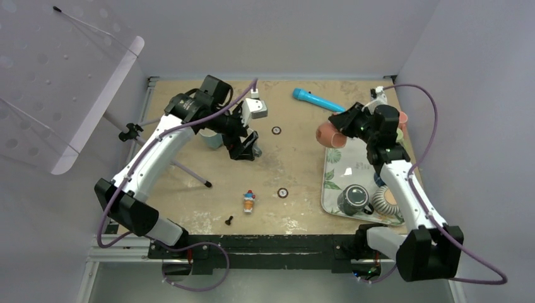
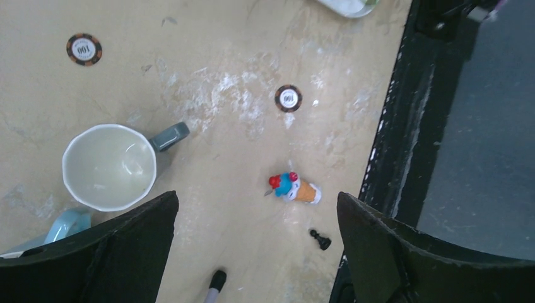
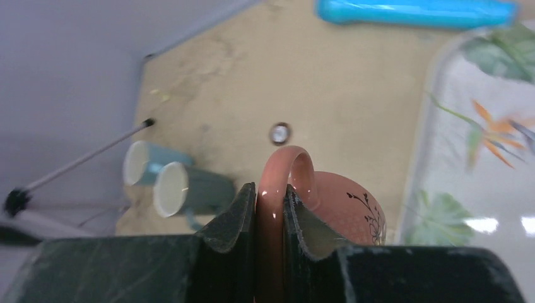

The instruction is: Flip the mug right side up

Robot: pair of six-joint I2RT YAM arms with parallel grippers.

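My left gripper should next grab the pink mug by its body's side (image 1: 329,135) at the mug's rim to stand it up, and the handle stays for my right gripper.
My right gripper (image 1: 346,126) is shut on the handle of a pink mug (image 1: 327,134) with a dark flower print. It holds the mug in the air over the far left corner of the tray (image 1: 336,170). In the right wrist view the fingers (image 3: 243,205) pinch the handle (image 3: 277,183), with the mug body (image 3: 353,211) beyond them; its opening is hidden. My left gripper (image 1: 246,146) is open and empty above the table (image 2: 257,201), beside an upright grey mug (image 2: 110,165) and a light blue mug (image 2: 60,227).
The leaf-print tray holds a dark mug (image 1: 353,199) and an upside-down ribbed cup (image 1: 383,201). On the table lie a blue tube (image 1: 318,100), an ice-cream toy (image 1: 250,201), a black pawn (image 1: 229,220) and two chips (image 1: 276,130) (image 1: 283,192). A stand leg (image 1: 189,173) crosses the left.
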